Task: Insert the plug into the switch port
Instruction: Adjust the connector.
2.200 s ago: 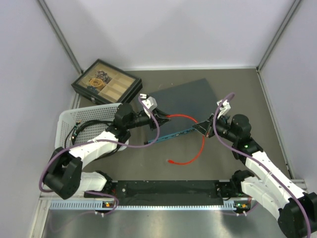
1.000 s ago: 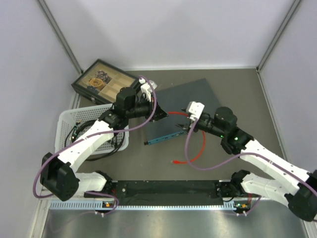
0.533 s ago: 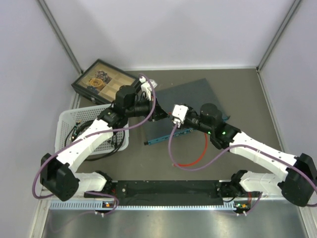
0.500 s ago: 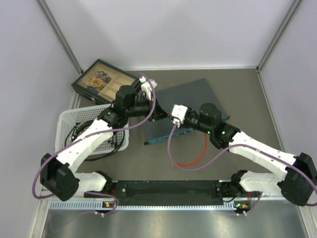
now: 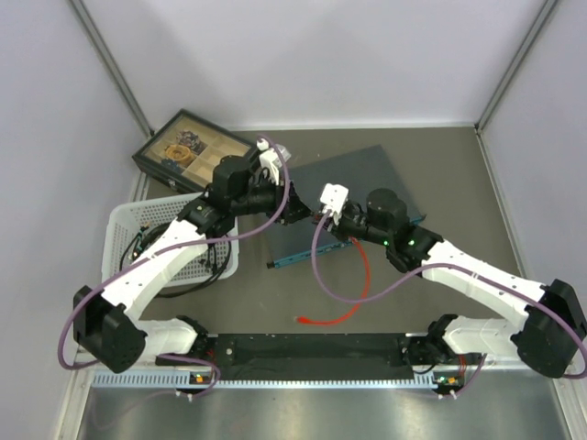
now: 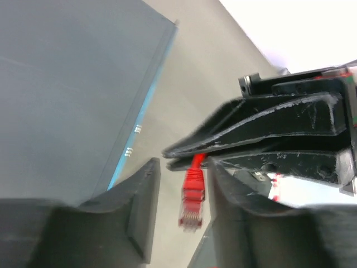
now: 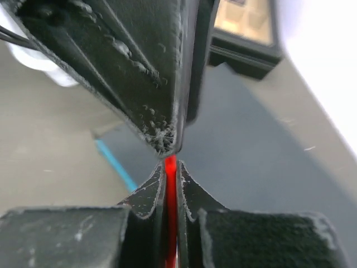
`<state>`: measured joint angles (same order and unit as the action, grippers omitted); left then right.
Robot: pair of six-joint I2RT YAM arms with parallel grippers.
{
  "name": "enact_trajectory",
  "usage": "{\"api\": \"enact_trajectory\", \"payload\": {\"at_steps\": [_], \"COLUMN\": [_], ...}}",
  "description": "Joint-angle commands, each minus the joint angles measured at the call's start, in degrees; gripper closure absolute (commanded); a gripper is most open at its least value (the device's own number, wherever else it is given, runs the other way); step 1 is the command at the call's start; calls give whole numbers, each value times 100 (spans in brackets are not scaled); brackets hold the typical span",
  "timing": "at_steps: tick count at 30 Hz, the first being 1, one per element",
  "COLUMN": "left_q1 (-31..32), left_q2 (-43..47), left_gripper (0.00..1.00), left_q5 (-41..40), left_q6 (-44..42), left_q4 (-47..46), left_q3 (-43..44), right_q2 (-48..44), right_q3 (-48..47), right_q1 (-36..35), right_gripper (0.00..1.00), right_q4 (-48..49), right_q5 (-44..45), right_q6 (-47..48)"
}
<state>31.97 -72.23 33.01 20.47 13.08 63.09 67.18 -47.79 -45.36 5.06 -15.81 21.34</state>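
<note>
My left gripper should grab the plug by its sides next, so the cable behind it stays free for my right gripper to regrip.
The switch (image 5: 367,174) is a flat dark blue-grey box with a teal socket edge (image 5: 303,255) facing the near side. My right gripper (image 5: 323,223) is shut on the red cable (image 5: 362,266) just behind its plug. In the left wrist view the red plug (image 6: 192,196) hangs between my left gripper's (image 6: 181,209) open fingers (image 6: 139,206), touching neither. The right gripper's shut fingers (image 6: 262,134) show above it, and the switch (image 6: 67,84) lies to the left. In the right wrist view my right gripper (image 7: 170,167) pinches the cable (image 7: 170,223); the plug is hidden behind the left finger (image 7: 139,67).
The cable's other end (image 5: 301,320) lies loose on the table near the front rail. A white basket (image 5: 128,220) with black cables stands at the left. A black compartmented tray box (image 5: 197,151) sits at the back left, also seen in the right wrist view (image 7: 245,33).
My right gripper has moved leftward along the cable to the plug at my left gripper, which has opened. The left gripper rose over the switch's near-left corner. The cable's loose end slid left and nearer.
</note>
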Motion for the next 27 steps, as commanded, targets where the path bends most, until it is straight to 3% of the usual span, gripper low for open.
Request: {"api": "enact_trajectory", "payload": {"at_steps": [1, 6, 11, 16, 21, 27], "left_q1": [-41, -59, -59, -59, -50, -41], "left_q2": [630, 1105, 1079, 675, 385, 69], "left_gripper": [36, 22, 18, 18, 24, 37], "left_q5": [-436, -402, 205, 908, 1426, 1849], "left_q6": [-324, -140, 167, 686, 1354, 1635], "left_q4": [-1005, -2606, -4293, -5191, -6334, -6476], "left_q3": [-199, -1008, -1694, -1756, -1783, -1633], "right_q2": [-231, -477, -706, -794, -768, -680], "right_q3": [40, 288, 437, 630, 727, 815], "right_q1": [483, 985, 1266, 1399, 1408, 1416], "right_gripper": [100, 100, 100, 100, 100, 100], "right_q4": [275, 566, 776, 1146, 1383, 1726], "right_q5": [-869, -1679, -2328, -2690, -2909, -3094], "right_q6": [-1736, -3011, -3724, -4454, -4814, -5131]}}
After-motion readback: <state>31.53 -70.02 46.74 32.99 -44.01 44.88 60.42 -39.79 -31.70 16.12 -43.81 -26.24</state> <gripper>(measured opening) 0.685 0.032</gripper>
